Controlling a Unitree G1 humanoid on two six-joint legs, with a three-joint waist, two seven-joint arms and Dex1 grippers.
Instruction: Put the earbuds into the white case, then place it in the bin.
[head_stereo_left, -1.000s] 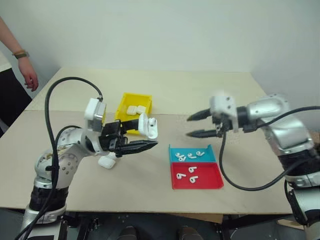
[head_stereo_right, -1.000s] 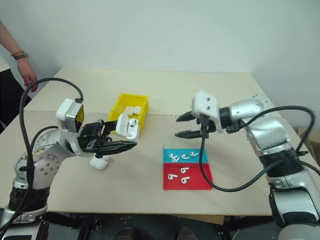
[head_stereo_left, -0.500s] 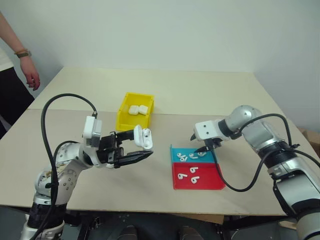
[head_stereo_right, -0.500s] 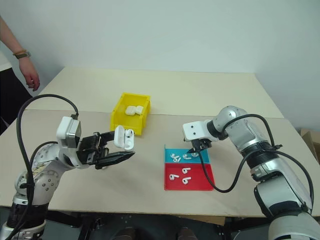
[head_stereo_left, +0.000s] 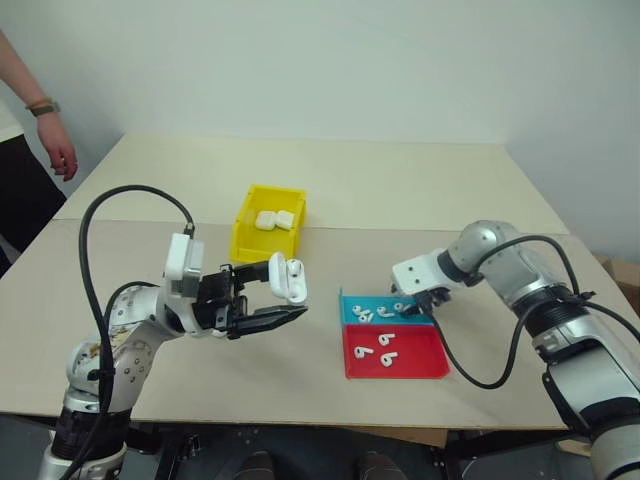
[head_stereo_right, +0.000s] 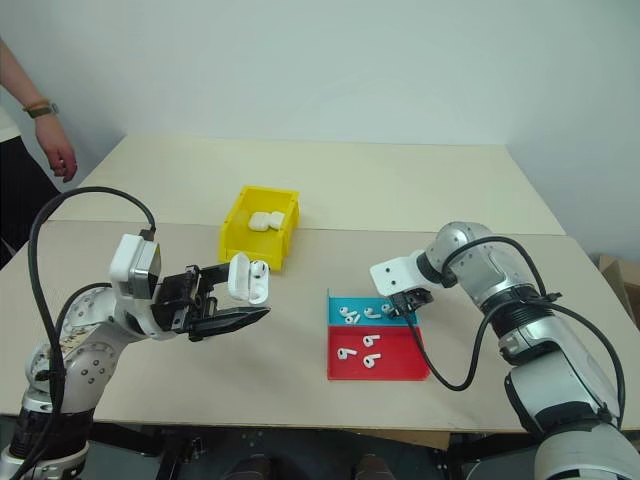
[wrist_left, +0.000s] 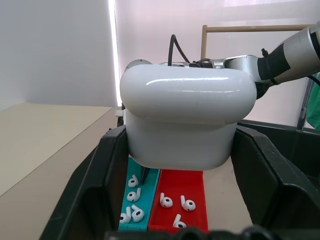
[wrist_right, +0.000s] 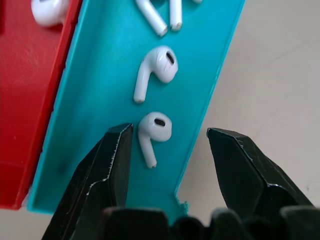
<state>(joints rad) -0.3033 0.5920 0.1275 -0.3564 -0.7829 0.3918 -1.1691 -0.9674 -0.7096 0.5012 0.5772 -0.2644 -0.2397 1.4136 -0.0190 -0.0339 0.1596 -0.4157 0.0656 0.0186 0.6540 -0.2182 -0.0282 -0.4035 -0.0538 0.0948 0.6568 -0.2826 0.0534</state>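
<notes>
My right gripper should close on the earbud now, because my fingers are at the same height as the earbud's head (wrist_right: 157, 126) inside the teal tray.
My left gripper (head_stereo_left: 278, 296) is shut on the white case (head_stereo_left: 289, 280), held above the table with its lid flipped open; in the left wrist view the case (wrist_left: 184, 120) sits between both black fingers (wrist_left: 102, 200). Several earbuds (head_stereo_left: 384, 311) lie in a teal tray (head_stereo_left: 345, 300) and more earbuds (head_stereo_left: 378, 345) in a red tray (head_stereo_left: 422, 358). My right gripper (head_stereo_left: 421, 304) points down over the teal tray's right end. It is open, its fingers (wrist_right: 107, 170) standing either side of one earbud (wrist_right: 154, 131). The yellow bin (head_stereo_left: 250, 246) stands behind the case.
Two more white cases (head_stereo_left: 273, 219) lie inside the bin. A person's hand (head_stereo_left: 62, 160) hangs at the table's far left corner. The red tray lies right against the teal one, near the table's front edge.
My right gripper has come down from mid-air and tipped downward onto the teal tray. My left gripper keeps the case in about the same spot.
</notes>
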